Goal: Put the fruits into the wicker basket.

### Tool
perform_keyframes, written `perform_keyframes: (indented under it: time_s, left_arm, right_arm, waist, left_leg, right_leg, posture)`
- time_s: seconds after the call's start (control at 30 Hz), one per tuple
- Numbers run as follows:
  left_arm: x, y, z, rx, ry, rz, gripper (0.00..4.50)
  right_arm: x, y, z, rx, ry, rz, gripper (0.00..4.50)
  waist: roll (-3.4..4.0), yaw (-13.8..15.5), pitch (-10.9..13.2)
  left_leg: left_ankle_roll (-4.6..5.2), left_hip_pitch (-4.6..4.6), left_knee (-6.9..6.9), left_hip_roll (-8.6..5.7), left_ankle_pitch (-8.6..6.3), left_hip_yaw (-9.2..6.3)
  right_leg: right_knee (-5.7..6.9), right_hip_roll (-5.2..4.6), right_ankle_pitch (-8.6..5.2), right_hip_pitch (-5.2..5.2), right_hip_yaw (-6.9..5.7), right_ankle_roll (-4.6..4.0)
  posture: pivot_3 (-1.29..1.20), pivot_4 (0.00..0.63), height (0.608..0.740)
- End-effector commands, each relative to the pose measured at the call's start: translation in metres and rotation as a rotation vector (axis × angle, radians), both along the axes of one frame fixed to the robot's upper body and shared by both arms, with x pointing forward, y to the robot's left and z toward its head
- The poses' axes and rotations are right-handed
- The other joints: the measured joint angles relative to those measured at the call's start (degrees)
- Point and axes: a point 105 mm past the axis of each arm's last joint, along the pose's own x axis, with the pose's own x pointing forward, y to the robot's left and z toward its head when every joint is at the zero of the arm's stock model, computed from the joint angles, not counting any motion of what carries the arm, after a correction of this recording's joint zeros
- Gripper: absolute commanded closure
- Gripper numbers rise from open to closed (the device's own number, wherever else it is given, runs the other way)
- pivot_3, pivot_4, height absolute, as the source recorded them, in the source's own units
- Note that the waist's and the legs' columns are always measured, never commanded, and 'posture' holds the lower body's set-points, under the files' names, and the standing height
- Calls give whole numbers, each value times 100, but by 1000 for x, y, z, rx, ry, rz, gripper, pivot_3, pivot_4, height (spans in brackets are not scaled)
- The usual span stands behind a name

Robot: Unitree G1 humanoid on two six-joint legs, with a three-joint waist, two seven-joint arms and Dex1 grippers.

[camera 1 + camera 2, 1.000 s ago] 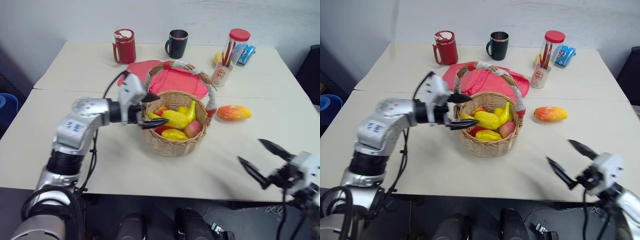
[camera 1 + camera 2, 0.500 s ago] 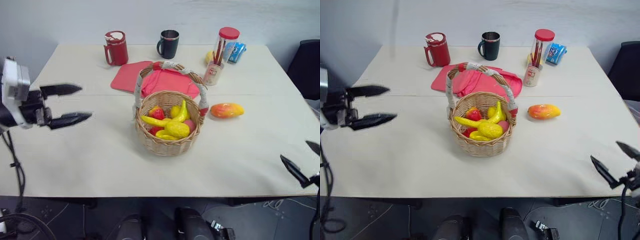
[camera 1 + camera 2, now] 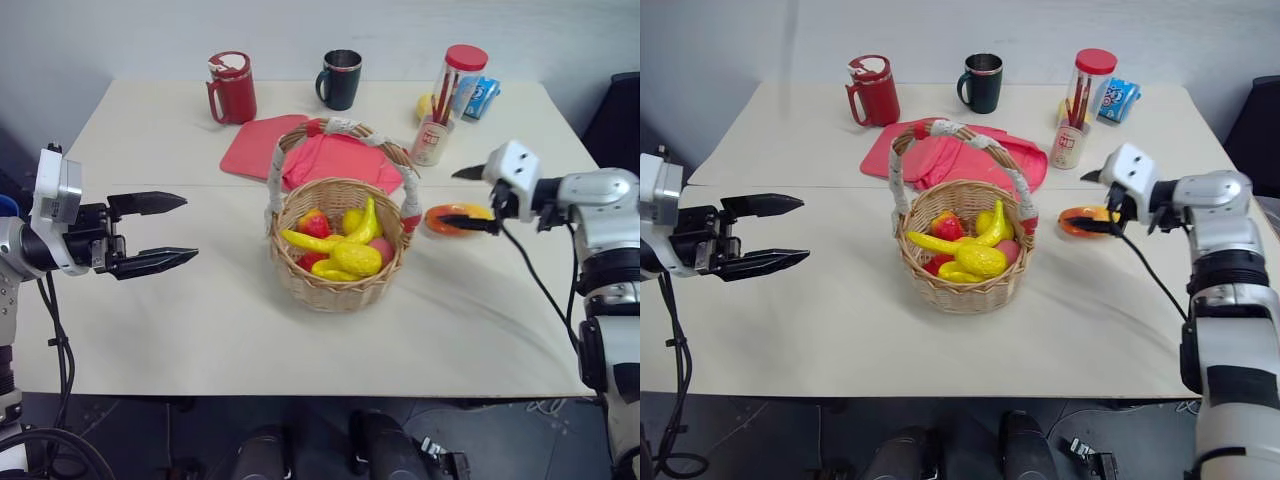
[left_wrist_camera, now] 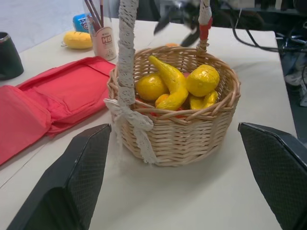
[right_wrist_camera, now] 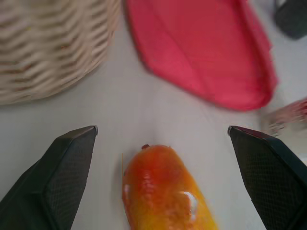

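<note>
Bare table shows between my fingers and the orange-red mango (image 3: 456,218), so it is too early to close. My right gripper should move about 3 cm across, toward the mango's middle, and about 2 cm lower first, then close on the mango.
The wicker basket (image 3: 336,291) stands mid-table and holds a banana (image 3: 322,241) among other yellow and red fruits. An orange-red mango (image 3: 456,218) lies on the table just right of the basket. My right gripper (image 3: 456,198) is open above it, one finger to each side, and the mango (image 5: 163,191) sits low between the fingers in the right wrist view. A small yellow fruit (image 3: 426,106) lies at the back, behind the pen cup. My left gripper (image 3: 190,228) is open and holds nothing, well left of the basket, with the basket (image 4: 182,134) ahead of it.
A red pouch (image 3: 300,150) lies flat behind the basket. Along the far edge stand a red mug (image 3: 231,88), a dark mug (image 3: 340,79), a red-lidded jar (image 3: 464,80) and a blue packet (image 3: 481,98). A pen cup (image 3: 433,141) stands near the mango.
My left gripper pulled out of the basket and away to the left, still open. My right arm swung up from the table's front edge to the mango.
</note>
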Motion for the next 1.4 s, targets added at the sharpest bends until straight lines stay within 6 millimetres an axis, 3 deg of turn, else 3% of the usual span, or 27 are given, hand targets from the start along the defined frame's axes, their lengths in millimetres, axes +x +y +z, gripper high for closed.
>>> perform_keyframes:
  time_s: [0.03,0.23,0.47,0.57,0.67,0.73,0.87,1.0,1.1,1.2,1.3,1.4]
  left_arm:
    - [-8,-20,11,28,-53,-79,36]
    - [-10,-24,10,39,-46,-89,36]
    - [-10,-31,11,40,-48,-105,36]
    - [-9,-35,12,40,-49,-116,0]
    - [-8,-37,12,35,-49,-120,0]
    - [-10,-38,11,32,-44,-121,0]
    - [-15,-36,6,22,-22,-118,0]
    - [-18,-36,13,-72,-25,-113,0]
    - [-19,-36,17,-106,-18,-111,0]
    - [-16,-31,13,-93,-9,-95,0]
    - [-10,-27,11,-81,-43,-67,0]
    - [-1,-22,-6,-61,7,-56,0]
  right_arm:
    - [10,-3,-2,-76,3,-59,0]
    - [22,-7,-4,-129,13,-173,0]
    - [27,-24,-25,-275,65,-322,0]
    - [28,-14,-18,-163,67,-303,624]
    - [28,-11,-8,-78,61,-281,1587]
    - [24,-16,2,18,80,-281,1661]
    - [6,-19,32,214,159,-178,1661]
    - [-62,-37,41,141,362,27,1661]
    - [-118,-13,51,202,505,149,1661]
    - [-162,29,58,272,615,307,1661]
    - [-181,61,60,346,608,401,1661]
    - [-151,134,58,468,340,380,1661]
  waist:
    - [0,-24,0]
    - [0,-127,0]
    - [0,-197,0]
    - [0,-182,0]
    - [0,-192,0]
    - [0,-194,0]
    - [1,-175,1]
    - [1,-46,1]
    - [3,10,2]
    - [-2,-57,4]
    - [-10,-74,3]
    - [-55,-105,-27]
  left_leg:
    - [8,-5,4,-5,-2,-3]
    - [18,-6,14,-4,3,-4]
    - [6,-4,11,1,9,-9]
    - [6,-1,11,0,10,-15]
    - [7,3,11,-1,10,-11]
    - [6,4,7,0,10,-11]
    - [5,3,5,1,10,-11]
    - [6,2,5,1,9,-21]
    - [7,-23,12,4,8,-60]
    - [2,-11,14,4,9,-58]
    - [-17,58,2,6,3,-62]
    - [-36,71,-3,11,3,-65]
  right_leg:
    - [0,-3,3,-9,-3,5]
    - [3,-2,16,-18,5,29]
    - [11,5,16,-20,5,28]
    - [8,4,16,-10,2,28]
    - [8,4,16,-8,4,28]
    - [8,7,16,-10,4,28]
    - [6,7,16,-10,5,28]
    - [-1,7,15,-5,5,28]
    - [-22,-2,16,0,4,28]
    - [-18,1,15,3,-7,27]
    - [-22,7,12,37,1,20]
    - [-5,11,6,39,3,7]
  posture:
    - [0,150,740]
    - [0,150,740]
    - [0,150,740]
    - [0,150,740]
    - [0,150,740]
    - [0,150,740]
    - [0,150,740]
    - [0,150,740]
    - [0,150,740]
    - [0,150,740]
    - [0,150,740]
    - [0,150,740]
